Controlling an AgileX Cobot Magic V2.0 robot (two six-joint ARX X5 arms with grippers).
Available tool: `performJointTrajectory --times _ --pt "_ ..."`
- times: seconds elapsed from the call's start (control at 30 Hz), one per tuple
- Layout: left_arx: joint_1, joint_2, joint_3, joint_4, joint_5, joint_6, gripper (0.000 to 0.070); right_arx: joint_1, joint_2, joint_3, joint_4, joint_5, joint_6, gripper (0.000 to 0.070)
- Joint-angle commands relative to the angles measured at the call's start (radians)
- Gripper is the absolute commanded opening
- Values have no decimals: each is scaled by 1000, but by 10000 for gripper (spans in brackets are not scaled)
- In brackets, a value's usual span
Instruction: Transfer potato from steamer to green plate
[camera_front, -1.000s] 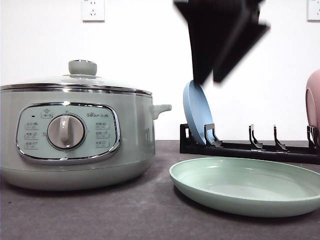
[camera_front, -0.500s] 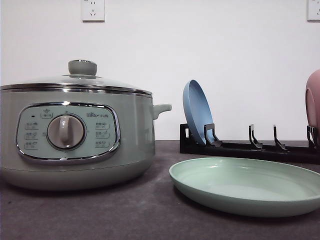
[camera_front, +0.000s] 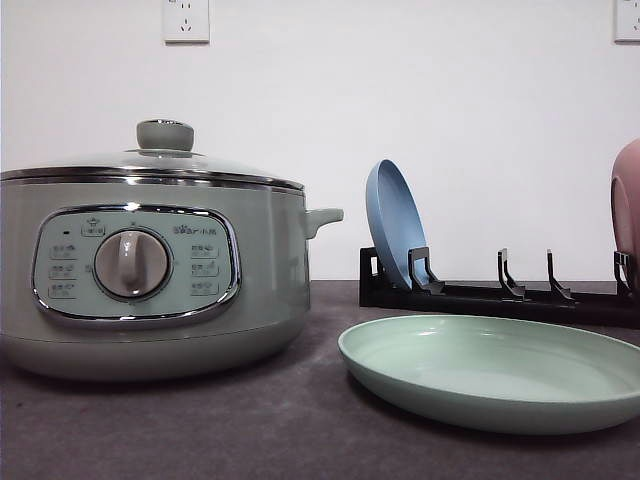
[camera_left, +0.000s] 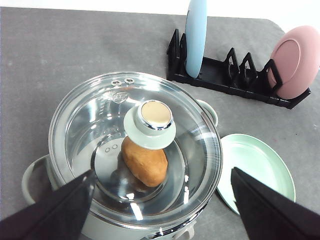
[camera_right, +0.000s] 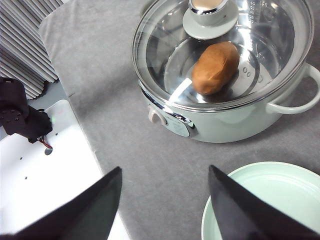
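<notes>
The glass lid is too wide for the fingers, so my left gripper will grab it by the narrow knob on top (camera_front: 165, 135) next.
The steamer (camera_front: 150, 270) stands on the left of the grey table with its glass lid (camera_left: 135, 150) on. Through the lid I see the orange-brown potato (camera_left: 145, 165) lying on the steamer's floor, partly under the green lid knob (camera_left: 150, 124). The potato (camera_right: 215, 67) lies inside the steamer (camera_right: 225, 115) in the right wrist view as well. The green plate (camera_front: 500, 370) lies flat and bare to the steamer's right. My left gripper (camera_left: 162, 172) hangs open high above the lid. My right gripper (camera_right: 165, 170) is open too, high above the table in front of the steamer and beside the green plate (camera_right: 270, 200).
A black dish rack (camera_front: 500, 298) stands behind the green plate, holding an upright blue plate (camera_front: 393, 225) and a pink plate (camera_front: 628, 210) at its right end. In the right wrist view a white surface (camera_right: 45, 165) lies past the table's edge.
A blurred black gripper that hung at the top of the front view one second ago has left that view. The steamer, lid and plates have not moved.
</notes>
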Motion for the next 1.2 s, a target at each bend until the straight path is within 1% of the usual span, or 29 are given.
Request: performJointTrajectory --times 0.0,0.13,0.23,0.3,0.57,0.7,0.8,0.97,1.17 --pt "-3 7 26 7 5 -12 549 7 12 16 7 -2 1 341" --pt "-6 35 56 -6 5 -21 542 7 12 16 7 -2 1 341" --pt "-24 97 130 -50 2 -20 542 7 12 16 7 -2 1 341" --pt "-43 150 202 -89 -15 -15 542 7 12 16 6 -2 1 341" --pt "-154 419 516 -294 -136 32 543 7 12 16 5 -1 1 341" --pt "-219 543 617 -348 -216 44 543 7 12 16 4 -1 1 341" --pt "-261 620 660 -353 -276 44 543 7 12 16 1 -1 1 341" --pt "-310 721 680 -355 -327 49 543 7 12 16 -7 0 1 341" --pt "-335 819 680 -358 -369 51 543 7 12 16 -13 2 0 341"
